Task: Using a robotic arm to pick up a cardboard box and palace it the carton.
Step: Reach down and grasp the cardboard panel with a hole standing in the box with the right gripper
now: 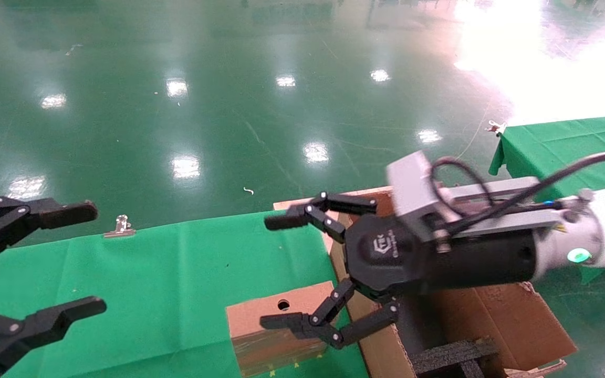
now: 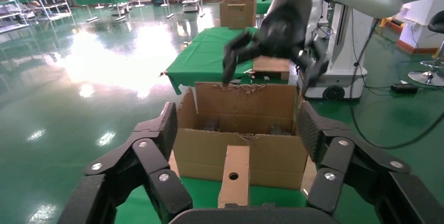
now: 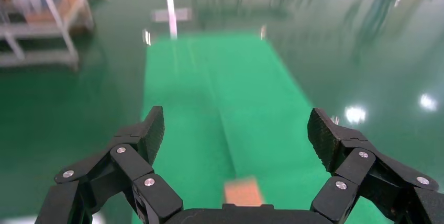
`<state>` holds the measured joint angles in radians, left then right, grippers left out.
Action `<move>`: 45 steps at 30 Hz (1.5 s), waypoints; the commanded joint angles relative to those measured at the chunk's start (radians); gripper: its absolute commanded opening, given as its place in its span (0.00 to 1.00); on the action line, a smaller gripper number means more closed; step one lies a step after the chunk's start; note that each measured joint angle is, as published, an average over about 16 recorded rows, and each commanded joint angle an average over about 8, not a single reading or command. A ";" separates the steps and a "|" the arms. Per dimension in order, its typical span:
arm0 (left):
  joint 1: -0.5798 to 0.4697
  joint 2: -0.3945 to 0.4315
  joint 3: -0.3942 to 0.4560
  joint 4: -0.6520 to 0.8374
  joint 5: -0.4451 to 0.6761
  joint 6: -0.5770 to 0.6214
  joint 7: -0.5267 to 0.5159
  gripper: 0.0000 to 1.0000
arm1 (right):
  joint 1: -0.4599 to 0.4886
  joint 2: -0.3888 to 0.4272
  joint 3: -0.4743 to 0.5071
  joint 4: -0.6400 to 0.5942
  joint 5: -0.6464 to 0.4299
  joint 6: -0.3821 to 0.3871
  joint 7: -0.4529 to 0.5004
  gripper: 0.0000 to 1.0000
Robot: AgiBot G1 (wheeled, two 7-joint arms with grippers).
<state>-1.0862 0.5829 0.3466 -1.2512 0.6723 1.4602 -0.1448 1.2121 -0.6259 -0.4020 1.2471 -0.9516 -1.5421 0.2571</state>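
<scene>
My right gripper is to grab the small cardboard box by its long sides beside the round hole next, and then pack it into the carton.
The small cardboard box, with a round hole in its top face, lies on the green cloth right beside the carton, which stands off the table's right end with ragged flaps and black foam inserts inside. My right gripper, on the white arm with the green ring light, hangs open above the box and the carton's near edge, empty. In the right wrist view the box shows low between the open fingers. My left gripper is open at the far left, facing the box and carton.
The green cloth table stretches left of the box, with a metal clip on its far edge. A second green table stands at the right. Glossy green floor lies beyond.
</scene>
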 commanded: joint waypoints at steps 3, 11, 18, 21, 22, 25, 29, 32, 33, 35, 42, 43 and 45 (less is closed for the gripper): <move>0.000 0.000 0.000 0.000 0.000 0.000 0.000 0.00 | 0.086 -0.024 -0.074 -0.026 -0.130 -0.028 0.029 1.00; 0.000 0.000 0.000 0.000 0.000 0.000 0.000 0.00 | 0.247 -0.121 -0.272 -0.109 -0.332 -0.044 0.028 1.00; 0.000 0.000 0.000 0.000 0.000 0.000 0.000 0.00 | 0.359 -0.227 -0.434 -0.209 -0.441 -0.043 -0.023 1.00; 0.000 0.000 0.000 0.000 0.000 0.000 0.000 0.00 | 0.404 -0.276 -0.498 -0.262 -0.481 -0.042 -0.052 1.00; 0.000 0.000 0.000 0.000 0.000 0.000 0.000 0.00 | 0.419 -0.293 -0.519 -0.280 -0.495 -0.042 -0.062 1.00; 0.000 0.000 0.000 0.000 0.000 0.000 0.000 0.00 | 0.459 -0.342 -0.581 -0.332 -0.531 -0.042 -0.095 1.00; 0.000 0.000 0.000 0.000 0.000 0.000 0.000 0.10 | 0.502 -0.400 -0.652 -0.403 -0.559 -0.042 -0.144 1.00; 0.000 0.000 0.000 0.000 0.000 0.000 0.000 0.48 | 0.525 -0.436 -0.694 -0.456 -0.563 -0.042 -0.180 1.00; 0.000 0.000 0.000 0.000 0.000 0.000 0.000 0.60 | 0.531 -0.446 -0.706 -0.473 -0.562 -0.042 -0.191 1.00; 0.000 0.000 0.000 0.000 0.000 0.000 0.000 0.85 | 0.541 -0.463 -0.724 -0.499 -0.559 -0.042 -0.209 0.97; 0.000 0.000 0.000 0.000 0.000 0.000 0.000 1.00 | 0.565 -0.501 -0.770 -0.552 -0.559 -0.042 -0.242 0.12; 0.000 0.000 0.000 0.000 0.000 0.000 0.000 1.00 | 0.568 -0.504 -0.774 -0.556 -0.560 -0.042 -0.244 0.02; 0.000 0.000 0.000 0.000 0.000 0.000 0.000 1.00 | 0.567 -0.502 -0.772 -0.554 -0.558 -0.042 -0.243 0.00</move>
<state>-1.0860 0.5827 0.3468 -1.2509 0.6722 1.4600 -0.1446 1.7757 -1.1238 -1.1687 0.6988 -1.5097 -1.5839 0.0164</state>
